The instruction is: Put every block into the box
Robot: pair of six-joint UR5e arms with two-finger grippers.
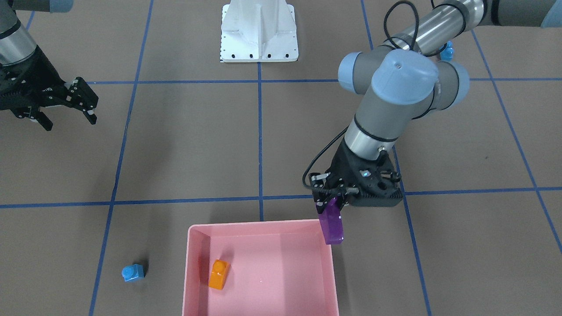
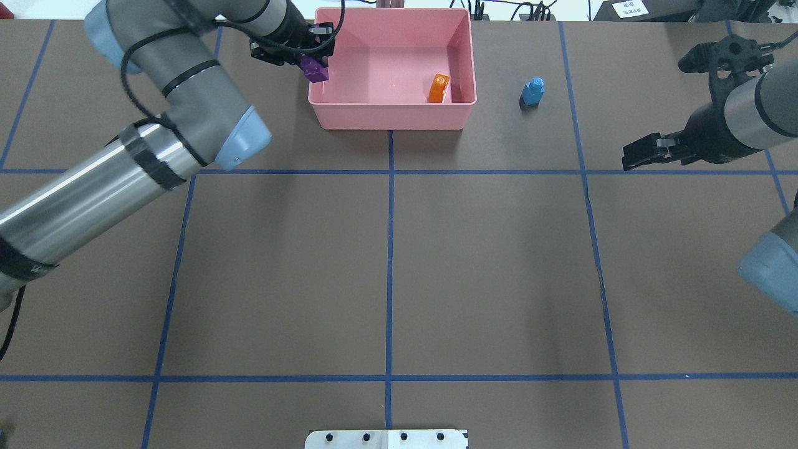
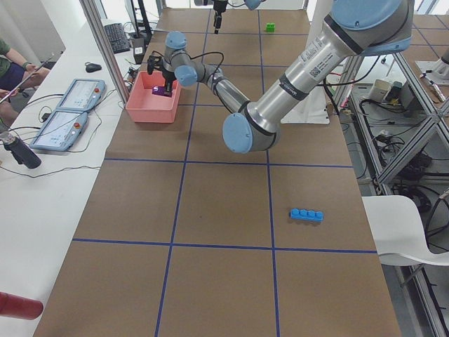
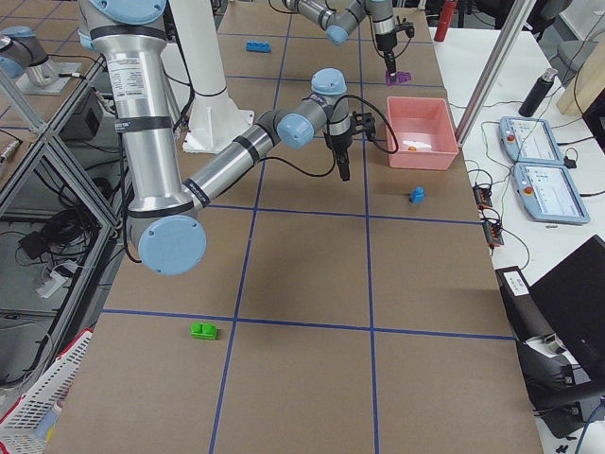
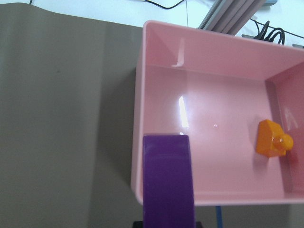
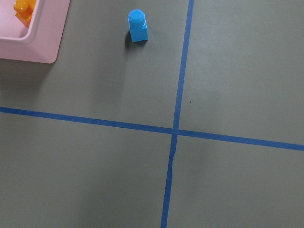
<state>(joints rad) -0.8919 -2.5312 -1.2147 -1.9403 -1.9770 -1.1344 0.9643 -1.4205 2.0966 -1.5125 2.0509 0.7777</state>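
Observation:
The purple block's lower end [image 1: 333,237] sticks out over the pink box's corner rim [image 1: 319,222], so my left gripper has to bring the block further inward before letting go.
My left gripper [image 1: 330,205] is shut on the purple block [image 1: 331,224] and holds it over the left near corner of the pink box [image 1: 259,224]. In the left wrist view the purple block [image 5: 167,183] hangs above the box's rim [image 5: 137,142]. The orange block [image 1: 218,274] lies inside the box. The small blue cube [image 1: 133,272] stands on the table beside the box. My right gripper [image 1: 68,119] is open and empty, well away from the box. The long blue block [image 3: 307,215] and the green block [image 4: 203,330] lie far off on the table.
The white metal base [image 1: 259,33] stands at the robot's edge of the table. Blue tape lines cross the brown tabletop. Operator tablets [image 4: 529,142] and cables lie on a side bench beyond the box.

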